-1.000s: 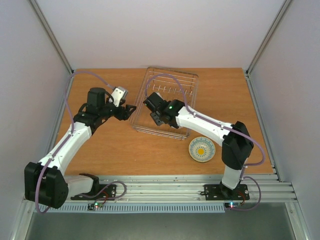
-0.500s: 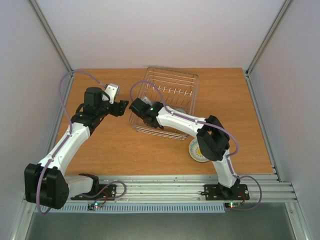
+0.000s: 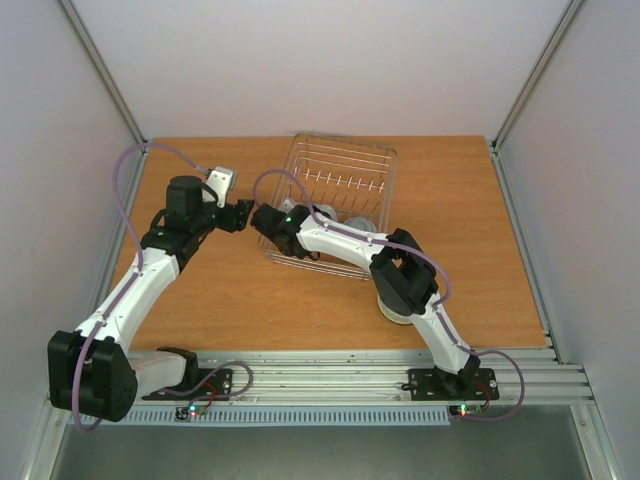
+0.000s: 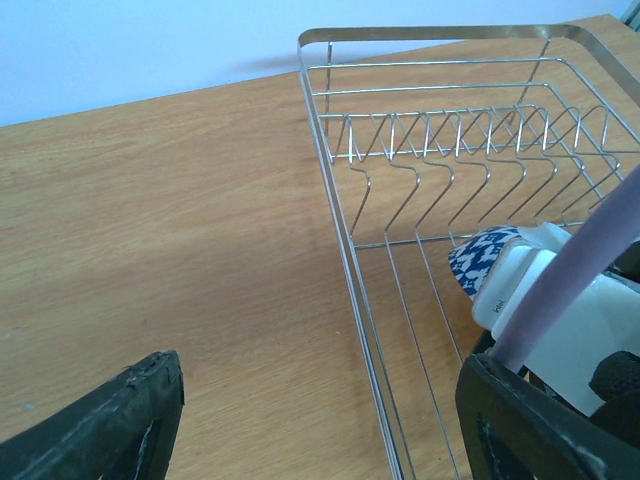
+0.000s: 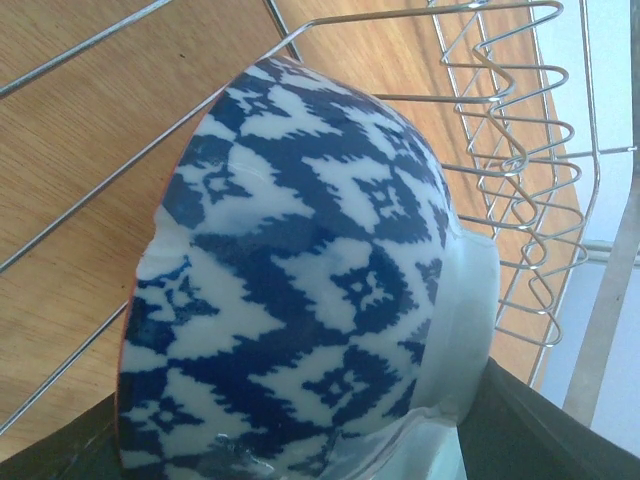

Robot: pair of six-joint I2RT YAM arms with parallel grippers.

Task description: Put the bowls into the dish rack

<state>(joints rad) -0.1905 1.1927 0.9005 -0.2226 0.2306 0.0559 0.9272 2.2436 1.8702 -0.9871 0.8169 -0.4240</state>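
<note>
The blue-and-white bowl is close above the dish rack's bottom wires and would settle inside the rack, so it is time for my right gripper to open now.
The dish rack [image 3: 345,170] stands at the back middle of the table. My right gripper [image 3: 268,222] is at the rack's near-left end, shut on a blue-and-white bowl [image 5: 300,260] held upside down at a tilt just above the rack's bottom wires [image 5: 520,160]. That bowl also shows in the left wrist view [image 4: 483,257]. Two more bowls [image 3: 322,213] [image 3: 362,224] lie in the rack. A cream-yellow bowl [image 3: 392,312] sits on the table, mostly hidden under my right arm. My left gripper [image 3: 240,215] is open and empty, just left of the rack [image 4: 330,100].
The right arm's elbow [image 3: 405,275] hangs over the table in front of the rack. The two grippers are close together at the rack's left side. Bare wood table [image 3: 230,290] lies to the left, walls on both sides.
My right arm has swung left with the blue-and-white bowl, from the rack's middle to its left end; its elbow now covers the cream-yellow bowl. My left gripper drew back slightly left.
</note>
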